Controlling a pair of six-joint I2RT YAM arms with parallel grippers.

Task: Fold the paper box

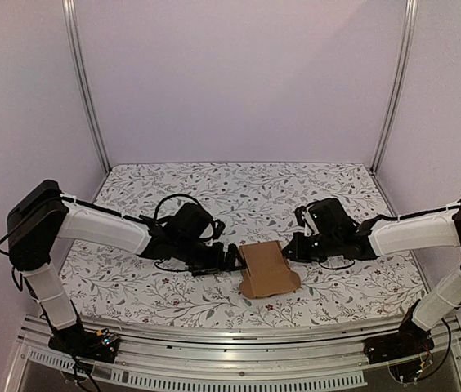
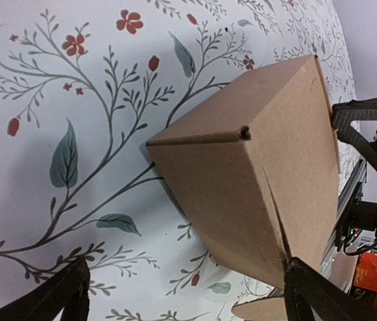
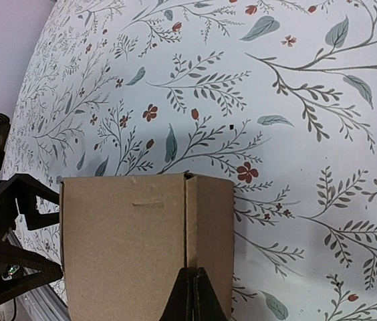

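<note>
The paper box's side (image 1: 245, 263) (image 2: 218, 204) lies at an angle to both fingers, cloth beside one, so my left gripper should turn and move about 4 cm to the right before it closes on the paper box.
The paper box (image 1: 267, 268), plain brown cardboard partly folded into a carton, lies on the table between my two arms. My left gripper (image 1: 232, 260) is at its left side, open wide. In the left wrist view the paper box (image 2: 255, 180) fills the right half, its lower corner reaching between the spread fingers (image 2: 61, 297) and touching the right one. My right gripper (image 1: 289, 247) is at the box's right edge. In the right wrist view the right gripper (image 3: 194, 284) is shut, its tips pinched together on the seam of the paper box (image 3: 128, 247).
A floral cloth (image 1: 214, 196) covers the table. Metal posts (image 1: 86, 90) and lilac walls close it in at the back and sides. An aluminium rail (image 1: 239, 335) runs along the near edge by the arm bases.
</note>
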